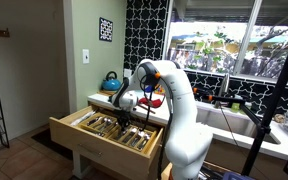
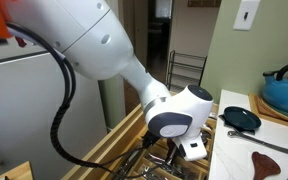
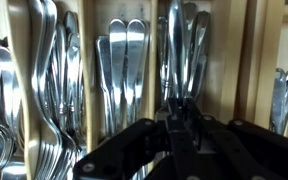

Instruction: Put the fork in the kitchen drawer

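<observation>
My gripper opens next, since the fork lies lengthwise inside the wooden dividers, low over the cutlery, and the fork would settle there.
The kitchen drawer (image 1: 86, 137) is pulled open, with a cream front and wood compartments full of cutlery. It also shows in an exterior view (image 2: 116, 138). My gripper (image 1: 132, 122) reaches down into the drawer. In the wrist view the gripper (image 3: 179, 112) has its fingers pressed together on a slim metal piece, the fork (image 3: 180, 60). The fork hangs over a compartment of similar forks, and its tines are hard to tell from the others. Spoons (image 3: 49, 70) and more cutlery (image 3: 122, 60) fill the compartments beside it.
A blue kettle (image 1: 111, 80) (image 2: 284, 92) and a small dark teal pan (image 2: 242, 118) stand on the counter behind the drawer. A brown wooden utensil (image 2: 276, 160) lies on the counter. A sink (image 1: 234, 122) and a black stand (image 1: 269, 110) are to the side. A white appliance (image 2: 34, 100) stands nearby.
</observation>
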Controlling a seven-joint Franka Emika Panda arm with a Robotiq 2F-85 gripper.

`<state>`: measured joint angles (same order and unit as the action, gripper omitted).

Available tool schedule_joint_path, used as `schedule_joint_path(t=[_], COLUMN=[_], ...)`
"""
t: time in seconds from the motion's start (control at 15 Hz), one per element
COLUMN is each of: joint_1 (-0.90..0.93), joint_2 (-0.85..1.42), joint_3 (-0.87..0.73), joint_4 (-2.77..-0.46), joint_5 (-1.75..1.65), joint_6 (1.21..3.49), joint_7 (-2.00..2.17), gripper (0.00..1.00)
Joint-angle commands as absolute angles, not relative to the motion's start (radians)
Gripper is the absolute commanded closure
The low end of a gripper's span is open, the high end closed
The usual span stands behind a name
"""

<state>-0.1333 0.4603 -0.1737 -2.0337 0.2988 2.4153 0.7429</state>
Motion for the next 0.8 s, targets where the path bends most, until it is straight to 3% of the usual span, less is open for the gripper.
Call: schedule_joint_path(t=[0.0, 0.07, 0.2, 0.73], joint_1=[-0.137, -0.135, -0.134, -0.096], joint_2=[0.502, 0.504, 0.492, 0.318], joint_3=[-0.164, -0.167, -0.167, -0.213], joint_4=[-1.998, -1.993, -1.996, -2.073], joint_5=[0.333, 0.328, 0.327, 0.246], joint_6=[2.434, 2.423, 2.406, 2.365], joint_7=[0.740, 0.746, 0.744, 0.821], gripper=[0.97, 0.64, 0.58, 0.01])
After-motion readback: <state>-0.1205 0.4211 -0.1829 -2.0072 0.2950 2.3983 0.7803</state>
